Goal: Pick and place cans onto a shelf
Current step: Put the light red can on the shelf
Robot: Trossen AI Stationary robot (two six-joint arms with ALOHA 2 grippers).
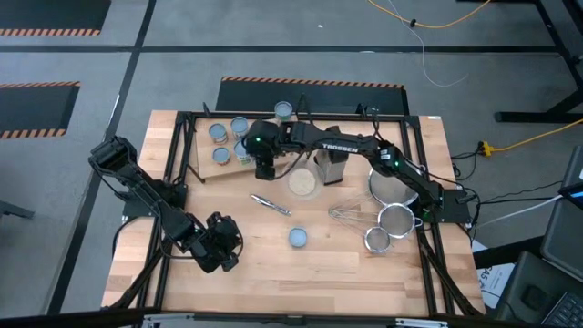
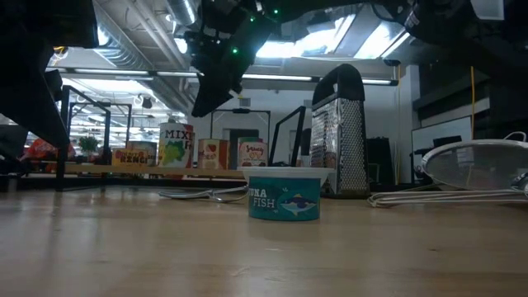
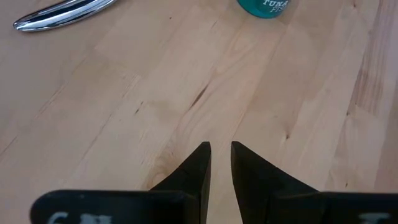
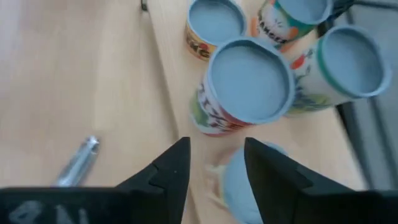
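I need to set the light red can in place on the shelf (image 1: 202, 146), so next I should grip it by its rim (image 1: 302, 242) with my right gripper.
The shelf (image 1: 202, 146) is a pale board at the table's far left, with several cans (image 1: 219, 133) standing on it by their bases. My right gripper (image 4: 214, 163) hovers open over the shelf's near right corner, beside a red-labelled can (image 4: 249, 81). A blurred can top (image 4: 236, 183) shows just beneath its fingers. One more can (image 1: 283, 110) stands at the far edge of the shelf. A teal tuna can (image 1: 298, 238) sits at the table's middle front. My left gripper (image 3: 221, 149) waits at the near left with only a narrow gap between its fingers and nothing in it. My right gripper stands open over a can's top (image 4: 231, 177) and slants down from the table's right. One finger (image 4: 273, 168) covers part of that can. Whether either finger touches it I cannot tell.
A box grater (image 1: 332, 164), a whitish bowl (image 1: 303, 182), three strainers (image 1: 394, 220), a whisk (image 1: 344, 212) and a metal utensil (image 1: 271, 204) lie in the middle and right. Bare wood lies along the near edge around the tuna can.
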